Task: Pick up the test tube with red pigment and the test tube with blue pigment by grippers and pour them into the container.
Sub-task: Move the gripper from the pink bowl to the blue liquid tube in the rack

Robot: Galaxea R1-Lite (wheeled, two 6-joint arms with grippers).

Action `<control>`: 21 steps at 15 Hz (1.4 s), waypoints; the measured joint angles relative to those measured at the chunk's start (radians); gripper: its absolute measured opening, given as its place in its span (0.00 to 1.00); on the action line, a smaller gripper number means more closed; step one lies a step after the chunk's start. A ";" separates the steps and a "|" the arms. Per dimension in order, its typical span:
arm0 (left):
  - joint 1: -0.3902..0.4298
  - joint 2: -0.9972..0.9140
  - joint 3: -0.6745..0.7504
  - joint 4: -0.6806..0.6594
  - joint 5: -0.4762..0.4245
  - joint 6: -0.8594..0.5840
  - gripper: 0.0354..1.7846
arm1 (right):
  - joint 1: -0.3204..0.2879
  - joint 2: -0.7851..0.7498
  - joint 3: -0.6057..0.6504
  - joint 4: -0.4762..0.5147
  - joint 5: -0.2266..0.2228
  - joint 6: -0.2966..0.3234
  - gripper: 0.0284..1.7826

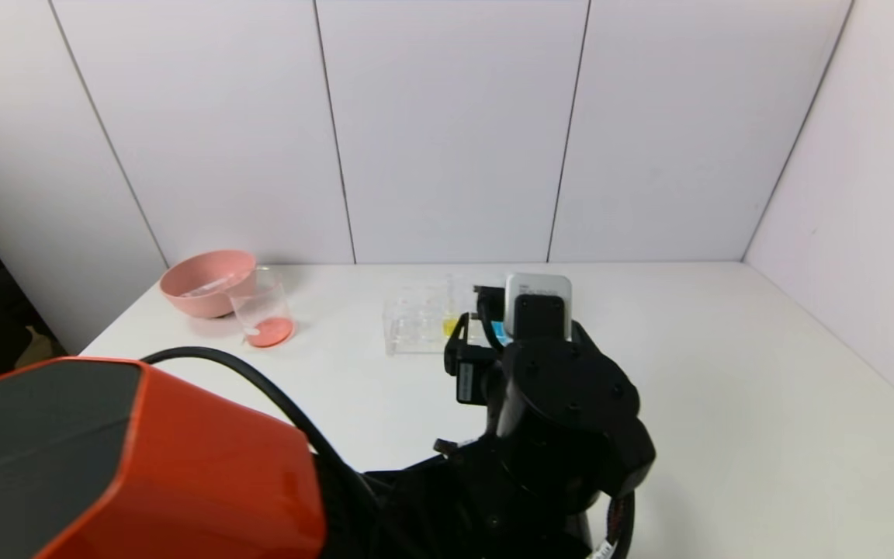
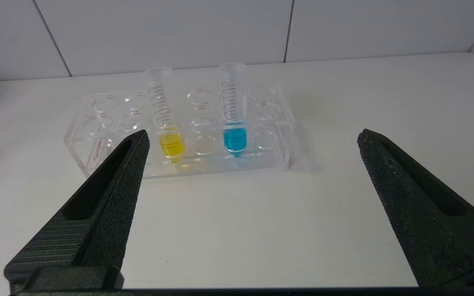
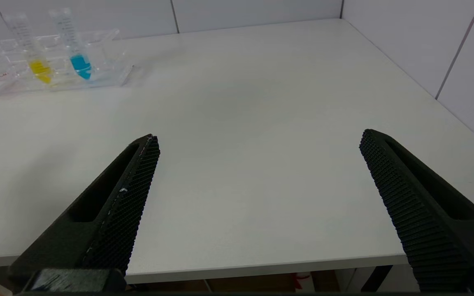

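My left gripper grabs the blue tube by the bare upper end (image 2: 233,81) above the rack next, since the rack's plates surround the blue liquid.
The test tube with blue pigment (image 2: 234,123) stands upright in a clear rack (image 2: 280,135); it also shows in the right wrist view (image 3: 77,57). My left gripper (image 2: 253,135) is open and empty, a short way in front of the rack, with the blue tube between its fingertip lines. In the head view its wrist and white module (image 1: 538,299) hide the rack's right end. The container (image 1: 263,312), a clear beaker, holds red liquid at its bottom. No tube with red pigment shows. My right gripper (image 3: 259,135) is open and empty over the table's front edge.
A tube with yellow liquid (image 2: 166,123) stands in the rack, left of the blue one. A pink bowl (image 1: 206,281) stands behind the beaker at the back left, with a clear tube-like thing lying in it. White walls close the back and right sides.
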 joint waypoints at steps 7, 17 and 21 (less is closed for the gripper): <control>0.028 0.156 -0.125 0.011 0.032 0.006 0.99 | 0.000 0.000 0.000 0.000 0.000 0.000 1.00; 0.187 0.327 -0.440 0.061 -0.114 0.055 0.99 | 0.000 0.000 0.000 0.000 0.000 0.000 1.00; 0.230 0.423 -0.603 0.134 -0.133 0.069 0.99 | 0.000 0.000 0.000 0.000 0.000 0.000 1.00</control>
